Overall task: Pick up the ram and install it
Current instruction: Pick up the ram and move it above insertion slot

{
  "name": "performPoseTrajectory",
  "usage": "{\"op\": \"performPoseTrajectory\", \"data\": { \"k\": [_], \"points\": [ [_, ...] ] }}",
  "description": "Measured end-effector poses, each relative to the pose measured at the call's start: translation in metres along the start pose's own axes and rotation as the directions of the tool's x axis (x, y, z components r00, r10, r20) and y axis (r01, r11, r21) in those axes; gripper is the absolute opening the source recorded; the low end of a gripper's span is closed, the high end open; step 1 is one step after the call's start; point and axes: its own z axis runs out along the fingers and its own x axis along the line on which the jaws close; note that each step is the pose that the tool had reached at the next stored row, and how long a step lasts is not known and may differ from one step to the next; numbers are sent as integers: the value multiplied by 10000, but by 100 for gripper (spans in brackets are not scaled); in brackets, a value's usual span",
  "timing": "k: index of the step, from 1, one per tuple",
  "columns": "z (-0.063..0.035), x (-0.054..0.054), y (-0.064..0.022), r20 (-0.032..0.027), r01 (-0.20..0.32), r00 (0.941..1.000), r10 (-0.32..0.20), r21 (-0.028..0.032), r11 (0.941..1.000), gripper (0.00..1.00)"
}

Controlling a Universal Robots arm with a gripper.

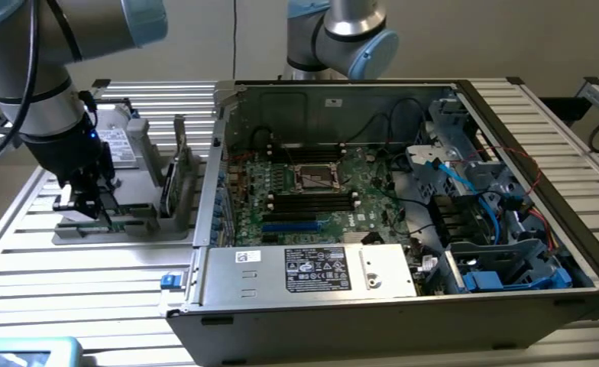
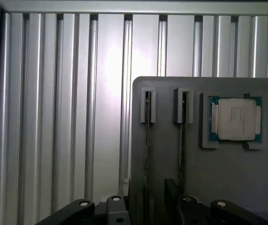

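Observation:
Next, my gripper grabs the ram stick by its exposed top edge (image 2: 146,199) to install it, since the holder's slotted post (image 2: 148,105) encloses the stick's end.
Two thin ram sticks stand edge-on in slots of a grey holder (image 2: 227,187); one ram stick (image 2: 147,140) lies between my dark fingers (image 2: 172,197), the other (image 2: 183,140) stands beside it. My gripper (image 2: 149,204) is open, its jaws on either side of the first stick and not closed on it. In the exterior view the gripper (image 1: 89,214) hangs low over the holder (image 1: 137,228) at the exterior view's left, beside the open computer case (image 1: 381,306). The motherboard (image 1: 356,202) lies inside the case with dark memory slots (image 1: 310,205).
A square silver CPU chip (image 2: 237,119) sits in a pocket of the holder. A larger card (image 1: 182,180) stands upright in the holder's right side, near the case wall. Cables and drive bays (image 1: 483,222) crowd the case's right side. A slatted aluminium table (image 1: 65,283) carries everything.

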Motion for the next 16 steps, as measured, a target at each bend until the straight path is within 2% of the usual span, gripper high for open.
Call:
{"op": "performPoseTrajectory", "data": {
  "k": [7, 16],
  "points": [
    [66, -2, 0, -2, 5, 10000, -5, -3, 10000, 42],
    [165, -6, -1, -2, 7, 10000, -7, -38, 10000, 42]
  ]
}}
